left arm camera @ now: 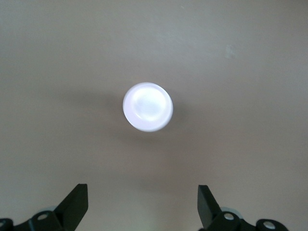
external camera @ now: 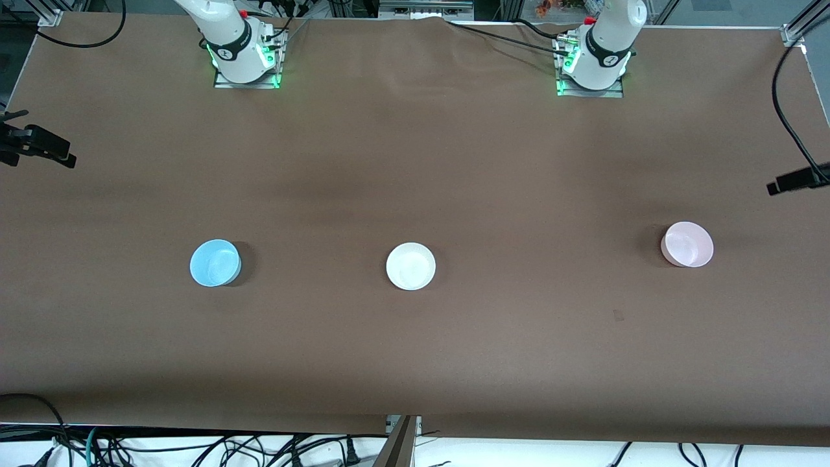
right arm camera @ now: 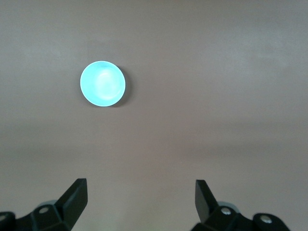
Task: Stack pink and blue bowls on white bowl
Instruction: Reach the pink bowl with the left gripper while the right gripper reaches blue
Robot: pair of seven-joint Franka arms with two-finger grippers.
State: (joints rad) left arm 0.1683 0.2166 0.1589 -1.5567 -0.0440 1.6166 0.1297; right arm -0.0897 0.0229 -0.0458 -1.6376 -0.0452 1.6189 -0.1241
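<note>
My left gripper grabs the pink bowl by its rim (external camera: 709, 236) next, to stack it on the white bowl (external camera: 410, 266).
Three bowls stand apart in a row on the brown table. The white bowl (external camera: 410, 266) is in the middle. The blue bowl (external camera: 215, 262) stands toward the right arm's end and shows in the right wrist view (right arm camera: 102, 83). The pale pink bowl (external camera: 687, 244) stands toward the left arm's end and shows in the left wrist view (left arm camera: 147, 107). My left gripper (left arm camera: 143, 204) is open and empty, high over the table above the pink bowl. My right gripper (right arm camera: 141, 202) is open and empty, high over the table above the blue bowl. Part of each gripper shows in the front view.
The two arm bases (external camera: 245, 55) (external camera: 594, 61) stand along the table edge farthest from the front camera. Black gripper parts (external camera: 35, 148) (external camera: 799, 179) reach in at both table ends. Cables hang below the near edge.
</note>
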